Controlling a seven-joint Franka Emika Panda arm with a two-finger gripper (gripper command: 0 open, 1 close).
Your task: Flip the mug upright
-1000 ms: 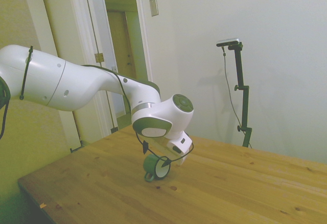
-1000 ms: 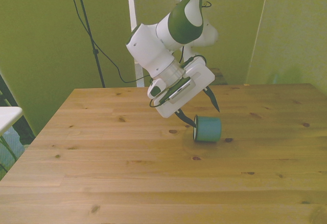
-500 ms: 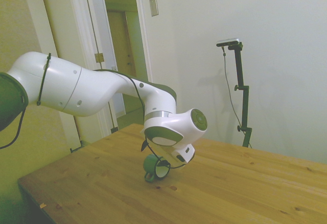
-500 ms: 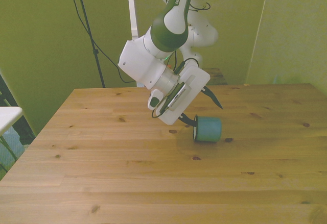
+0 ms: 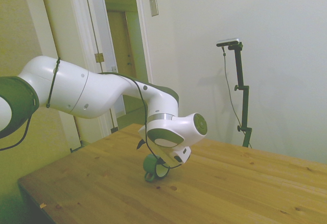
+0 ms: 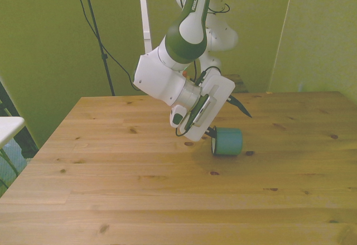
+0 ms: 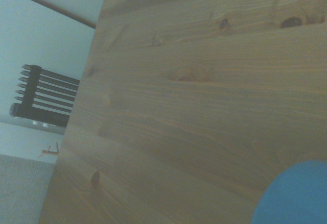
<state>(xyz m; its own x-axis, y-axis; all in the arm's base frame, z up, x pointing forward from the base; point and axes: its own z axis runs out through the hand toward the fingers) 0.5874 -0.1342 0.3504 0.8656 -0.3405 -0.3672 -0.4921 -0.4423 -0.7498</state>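
Note:
The mug's round body (image 6: 228,142) spans nearly the whole open grip. My gripper grips the mug by its thin rim (image 6: 215,129) at the mug's opening next.
The teal mug (image 6: 228,142) lies on its side on the wooden table (image 6: 139,189), its dark-rimmed mouth facing the front view's left. In the side view the mug (image 5: 151,167) shows its white inside just under the white hand. My gripper (image 6: 228,125) is open and tilted low over the mug: one dark finger (image 6: 244,110) reaches past it on the far side, and the other fingertip (image 6: 208,135) sits by the rim. Nothing is gripped. A blurred blue patch of the mug (image 7: 296,196) fills one corner of the wrist view.
Bare wood surrounds the mug on all sides. A white surface (image 6: 8,126) stands off the table at the front view's left edge. Beyond the table's edge, the wrist view shows a dark slatted object (image 7: 46,97) on the floor.
The arm has swung lower and the wrist has turned, carrying the open fingers toward the front view's right, over the mug. The mug has not moved.

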